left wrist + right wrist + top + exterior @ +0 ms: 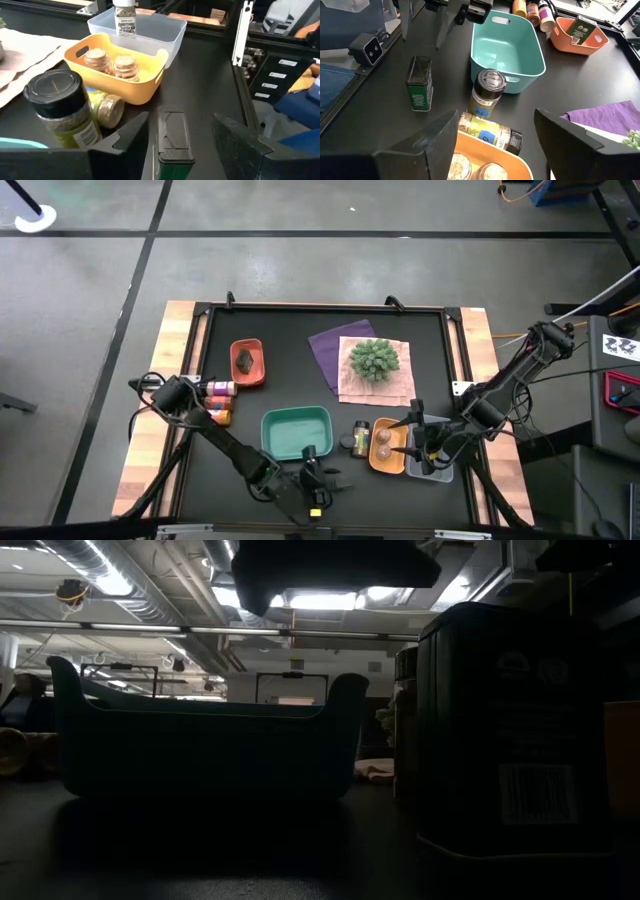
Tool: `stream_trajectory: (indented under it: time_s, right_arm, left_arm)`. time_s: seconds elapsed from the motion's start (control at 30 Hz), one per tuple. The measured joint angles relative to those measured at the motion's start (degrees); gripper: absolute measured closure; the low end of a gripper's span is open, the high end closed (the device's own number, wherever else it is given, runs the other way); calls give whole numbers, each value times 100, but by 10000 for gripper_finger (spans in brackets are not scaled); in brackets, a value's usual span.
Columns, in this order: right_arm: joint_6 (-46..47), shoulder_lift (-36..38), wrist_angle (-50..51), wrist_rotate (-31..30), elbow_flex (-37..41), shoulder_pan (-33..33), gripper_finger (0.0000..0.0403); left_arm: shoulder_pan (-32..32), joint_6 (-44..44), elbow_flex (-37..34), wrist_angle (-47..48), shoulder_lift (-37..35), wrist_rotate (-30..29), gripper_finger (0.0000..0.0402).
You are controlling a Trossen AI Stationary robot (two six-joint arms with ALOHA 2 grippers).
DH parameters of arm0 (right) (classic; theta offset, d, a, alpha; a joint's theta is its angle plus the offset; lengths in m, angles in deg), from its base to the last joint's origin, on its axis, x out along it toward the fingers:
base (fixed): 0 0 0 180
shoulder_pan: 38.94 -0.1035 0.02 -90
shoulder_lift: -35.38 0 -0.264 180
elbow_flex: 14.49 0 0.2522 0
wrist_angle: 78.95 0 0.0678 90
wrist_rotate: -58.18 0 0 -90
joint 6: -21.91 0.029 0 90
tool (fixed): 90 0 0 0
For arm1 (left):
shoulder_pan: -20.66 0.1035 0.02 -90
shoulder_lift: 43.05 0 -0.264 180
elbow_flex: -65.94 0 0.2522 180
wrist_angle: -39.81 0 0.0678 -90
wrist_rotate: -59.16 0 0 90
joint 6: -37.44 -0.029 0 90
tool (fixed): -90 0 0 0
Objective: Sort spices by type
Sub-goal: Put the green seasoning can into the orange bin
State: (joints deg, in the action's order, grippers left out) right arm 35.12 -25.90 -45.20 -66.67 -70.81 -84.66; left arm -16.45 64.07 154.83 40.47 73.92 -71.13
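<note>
The green tin should be sorted into the red-orange tray, so I need to grab the tin by its wide sides with my left gripper next.
My left gripper is open near the table's near edge, just near of the teal tray. A green tin stands upright on the table between its fingers, with a gap on either side. My right gripper is open above the yellow-orange tray, which holds two amber jars. A dark-capped jar stands beside that tray and another dark-capped jar lies next to it. A white-capped jar stands in the clear tray.
A red-orange tray holds a dark green tin. Small jars lie by the left arm's base. A spiky green plant sits on pink and purple cloths toward the far side. In the low view the tin looms close.
</note>
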Motion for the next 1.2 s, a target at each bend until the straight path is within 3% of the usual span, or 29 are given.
stream_trajectory:
  time_s: [0.6,0.97,1.2]
  right_arm:
    - [0,0,32,0,0,0,143]
    - [0,0,71,0,-4,0,143]
    - [0,0,71,1,-4,0,143]
  left_arm:
    - [-85,494,0,824,110,103,205]
    - [-47,487,-2,-14,749,77,205]
    - [143,394,-2,-278,778,68,205]
